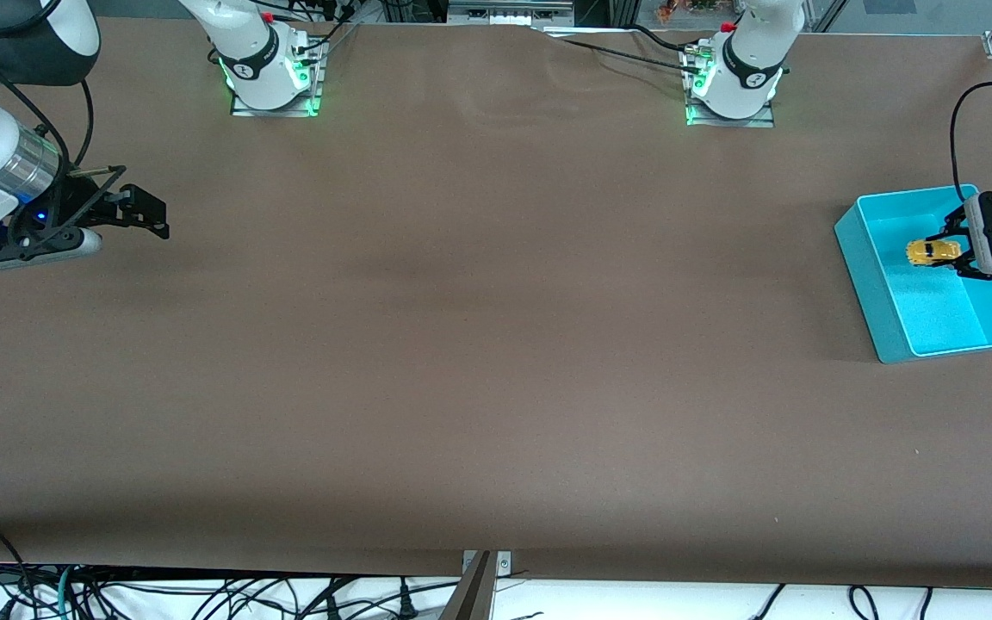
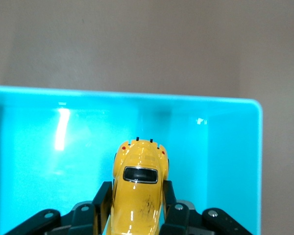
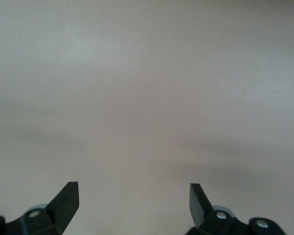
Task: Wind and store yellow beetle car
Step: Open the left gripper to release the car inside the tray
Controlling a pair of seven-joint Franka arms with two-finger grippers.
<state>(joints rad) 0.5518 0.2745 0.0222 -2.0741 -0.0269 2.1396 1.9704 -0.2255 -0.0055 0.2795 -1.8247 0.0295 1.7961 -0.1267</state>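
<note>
The car hangs high above the turquoise bin's bottom, so for now my left gripper keeps holding the yellow beetle car (image 1: 933,251) (image 2: 139,188) until the car is lower.
The yellow beetle car (image 1: 933,251) is held in my left gripper (image 1: 951,250), over the inside of the turquoise bin (image 1: 875,284) at the left arm's end of the table. In the left wrist view the car (image 2: 139,188) sits between the two black fingers (image 2: 104,198), which press on its sides, with the bin's wall (image 2: 137,117) ahead of it. My right gripper (image 1: 156,220) is open and empty, over bare table at the right arm's end; its fingers (image 3: 66,198) stand wide apart in the right wrist view.
The brown table (image 1: 479,327) stretches between the two grippers. The bin holds nothing else that shows. Cables hang below the table's edge nearest the front camera (image 1: 203,594).
</note>
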